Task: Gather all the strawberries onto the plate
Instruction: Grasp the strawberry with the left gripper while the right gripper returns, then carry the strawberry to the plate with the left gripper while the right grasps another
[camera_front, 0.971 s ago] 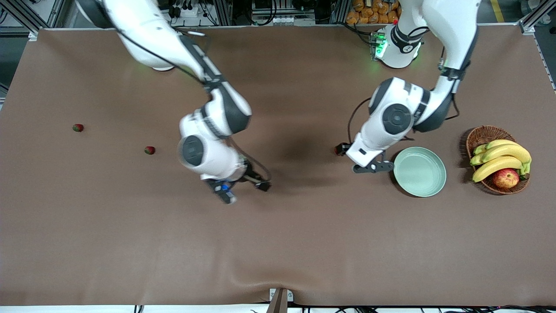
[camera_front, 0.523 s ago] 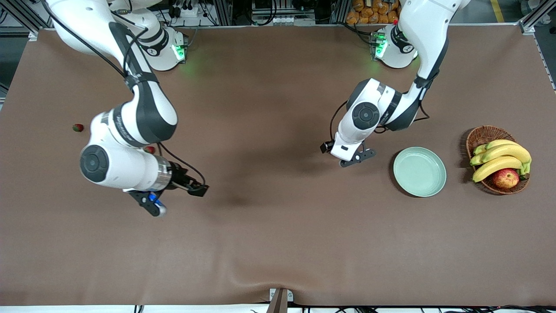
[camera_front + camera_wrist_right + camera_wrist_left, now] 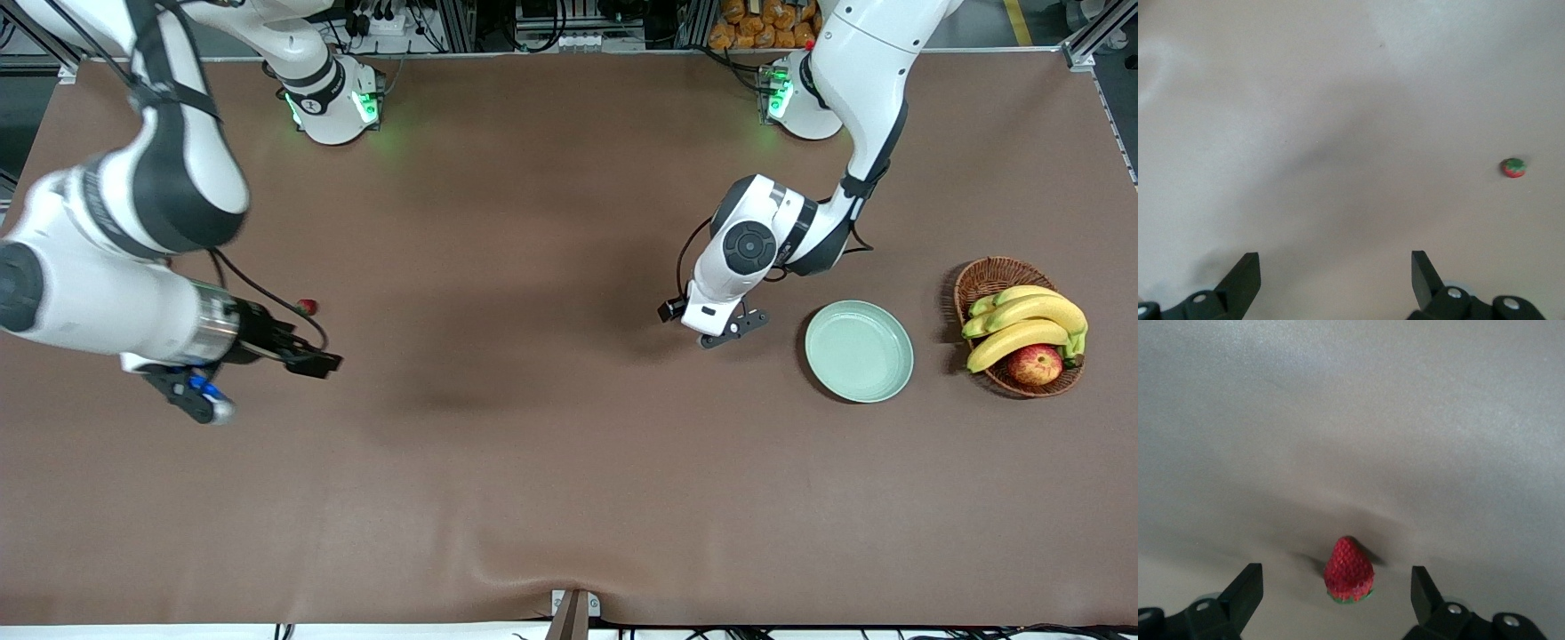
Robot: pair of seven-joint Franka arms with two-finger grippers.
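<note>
In the left wrist view the gripper's fingers are on either side of the red strawberry, so it is time for my left gripper to close on it.
A red strawberry (image 3: 1349,572) with a green cap lies on the brown table between the fingers of my open left gripper (image 3: 1335,577), touching neither finger. In the front view that gripper (image 3: 731,327) hangs low beside the mint-green plate (image 3: 859,350), toward the right arm's end, and hides this berry. The plate has nothing in it. A second strawberry (image 3: 307,307) lies near the right arm's end. My right gripper (image 3: 196,398) is open over bare table there. The right wrist view shows a strawberry (image 3: 1513,167) well off from that gripper (image 3: 1335,261).
A wicker basket (image 3: 973,284) with bananas (image 3: 1022,322) and an apple (image 3: 1035,364) stands beside the plate at the left arm's end. The right arm's big links hang over the table edge at its end.
The right arm has swung far toward its own end of the table and now covers the outermost strawberry. The left gripper has shifted away from the plate and settled around its berry.
</note>
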